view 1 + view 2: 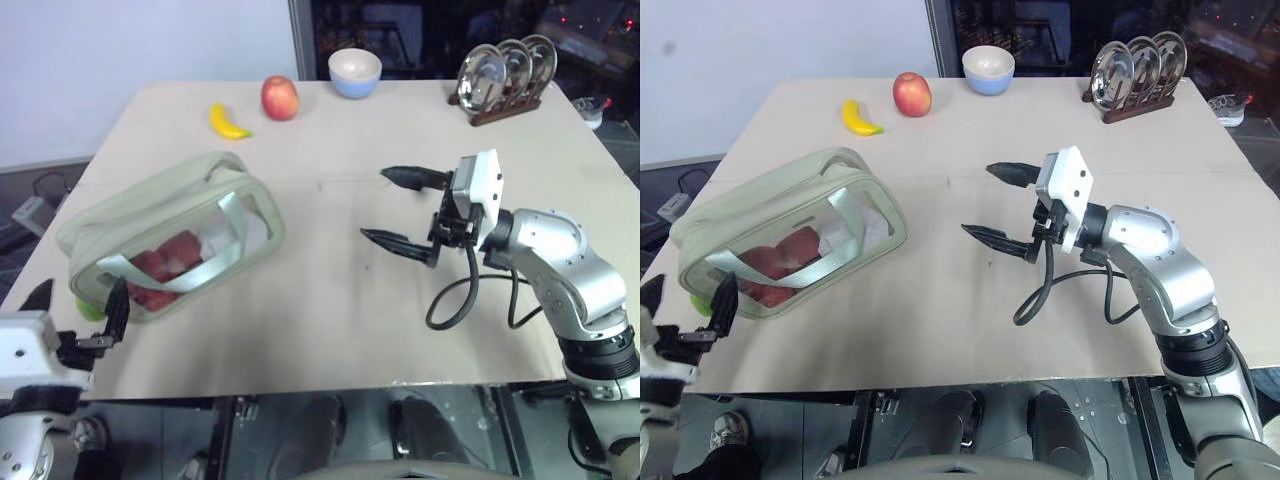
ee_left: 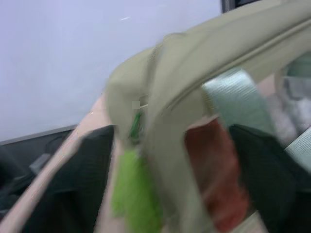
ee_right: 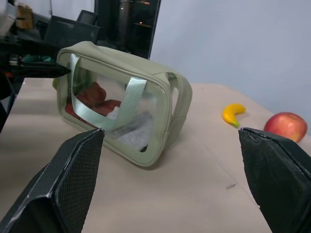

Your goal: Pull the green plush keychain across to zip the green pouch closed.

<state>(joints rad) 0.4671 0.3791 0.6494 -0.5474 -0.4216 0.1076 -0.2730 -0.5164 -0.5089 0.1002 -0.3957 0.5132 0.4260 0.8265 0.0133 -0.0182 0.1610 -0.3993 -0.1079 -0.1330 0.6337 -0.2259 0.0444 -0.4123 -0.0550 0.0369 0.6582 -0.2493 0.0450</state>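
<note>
The green pouch (image 1: 150,200) (image 3: 116,56) needs to be zipped closed, so my right gripper will grab the green plush keychain once the pouch is nearer the middle of the table.
The green pouch (image 1: 165,215) stands upright at the table's left, its clear window facing me, with red and white contents inside. The green plush keychain (image 1: 90,308) hangs at the pouch's near-left corner. My left gripper (image 1: 78,303) is at that corner. In the left wrist view the keychain (image 2: 133,189) and the pouch's end (image 2: 184,63) lie between its two spread fingers. My right gripper (image 1: 397,210) hovers open and empty above the table's middle, right of the pouch and pointing toward it.
At the back of the table (image 1: 330,330) are a yellow banana (image 1: 228,122), a red apple (image 1: 280,98), a pale bowl (image 1: 355,72) and a rack of metal plates (image 1: 505,75). The pouch stands near the table's left edge.
</note>
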